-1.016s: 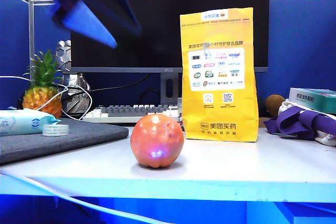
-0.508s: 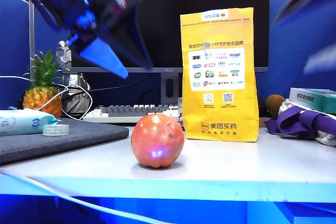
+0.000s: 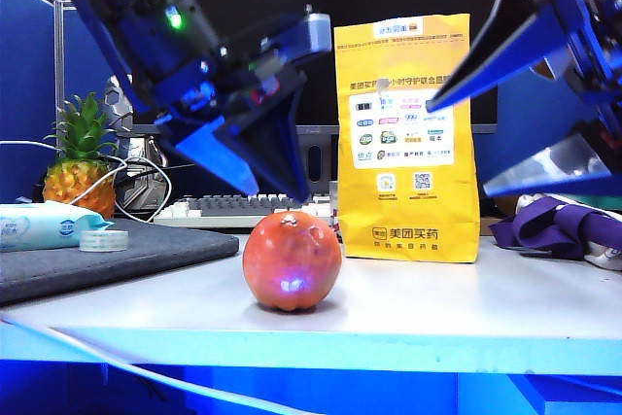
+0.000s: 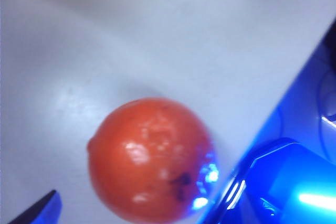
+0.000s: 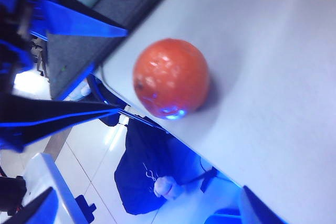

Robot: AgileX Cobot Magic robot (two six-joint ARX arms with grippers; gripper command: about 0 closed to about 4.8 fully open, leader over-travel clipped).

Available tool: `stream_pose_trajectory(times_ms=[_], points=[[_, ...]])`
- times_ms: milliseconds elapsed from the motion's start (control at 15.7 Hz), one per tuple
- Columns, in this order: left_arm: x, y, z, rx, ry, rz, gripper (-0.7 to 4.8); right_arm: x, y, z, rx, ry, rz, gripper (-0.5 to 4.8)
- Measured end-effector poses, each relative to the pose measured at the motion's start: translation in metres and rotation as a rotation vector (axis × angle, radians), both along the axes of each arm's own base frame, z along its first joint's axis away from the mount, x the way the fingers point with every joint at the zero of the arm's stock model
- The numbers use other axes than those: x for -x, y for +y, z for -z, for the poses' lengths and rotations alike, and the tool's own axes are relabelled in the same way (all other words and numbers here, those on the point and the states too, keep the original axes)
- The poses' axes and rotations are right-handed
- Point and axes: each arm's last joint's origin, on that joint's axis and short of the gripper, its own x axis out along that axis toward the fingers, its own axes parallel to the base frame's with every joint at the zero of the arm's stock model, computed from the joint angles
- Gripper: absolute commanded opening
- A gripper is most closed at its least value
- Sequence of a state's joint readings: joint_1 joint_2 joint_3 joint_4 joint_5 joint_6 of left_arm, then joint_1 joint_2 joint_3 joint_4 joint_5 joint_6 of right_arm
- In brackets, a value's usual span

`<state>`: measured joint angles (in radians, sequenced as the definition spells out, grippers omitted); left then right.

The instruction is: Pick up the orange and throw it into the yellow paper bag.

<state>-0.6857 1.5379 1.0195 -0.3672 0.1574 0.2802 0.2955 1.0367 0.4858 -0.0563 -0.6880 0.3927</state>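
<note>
My left gripper's blue fingertips stop above the orange's top (image 3: 292, 215) (image 4: 149, 153), short of its sides, so closing now would miss the orange. My left gripper lowers first, as the next move.
The fruit (image 3: 292, 261) sits on the white table near its front edge, glossy and reddish. Behind it to the right the yellow paper bag (image 3: 406, 138) stands upright. My left gripper (image 3: 270, 188) hangs open just above the fruit's top, nothing between its blue fingers. In the left wrist view the fruit (image 4: 149, 158) lies close below, with one fingertip (image 4: 38, 211) beside it. My right gripper (image 3: 462, 146) is open at the right, in front of the bag's upper half. The right wrist view shows the fruit (image 5: 170, 77) some way off from that open gripper (image 5: 149, 211).
A wipes pack (image 3: 44, 225) and a tape roll (image 3: 102, 240) sit at the left on a grey mat (image 3: 146, 252), with a small pineapple (image 3: 78, 167) behind it. A keyboard (image 3: 243, 206) lies behind. Purple cloth (image 3: 559, 225) is at the right. The table's front edge (image 3: 311, 337) is close to the red fruit.
The left gripper has come down and to the right, ending just over the fruit. The right gripper has dropped into view from the upper right. The fruit and bag have not moved.
</note>
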Motion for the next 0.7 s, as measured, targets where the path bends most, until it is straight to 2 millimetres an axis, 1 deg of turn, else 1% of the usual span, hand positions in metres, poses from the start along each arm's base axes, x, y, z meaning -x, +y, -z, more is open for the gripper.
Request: stream_pose_trajectory(times_ms=[318, 381, 445, 508, 699], points=[[-0.017, -0.014, 0.014, -0.014, 0.019, 0.000, 4.79, 0.001, 0.005, -0.003, -0.018, -0.029, -0.038, 4.79], [-0.021, -0.017, 0.022, -0.029, 0.036, -0.004, 4.79, 0.001, 0.005, -0.003, -0.018, -0.029, -0.038, 4.79], [-0.022, -0.018, 0.029, -0.048, 0.059, -0.004, 4.10, 0.001, 0.005, -0.003, -0.019, -0.031, -0.038, 4.79], [-0.023, -0.019, 0.034, -0.058, 0.073, -0.004, 2.44, 0.000, 0.005, -0.003, -0.020, -0.037, -0.037, 4.79], [-0.025, -0.020, 0.035, -0.058, 0.074, 0.002, 1.78, -0.001, 0.006, -0.005, -0.028, -0.063, -0.037, 4.79]])
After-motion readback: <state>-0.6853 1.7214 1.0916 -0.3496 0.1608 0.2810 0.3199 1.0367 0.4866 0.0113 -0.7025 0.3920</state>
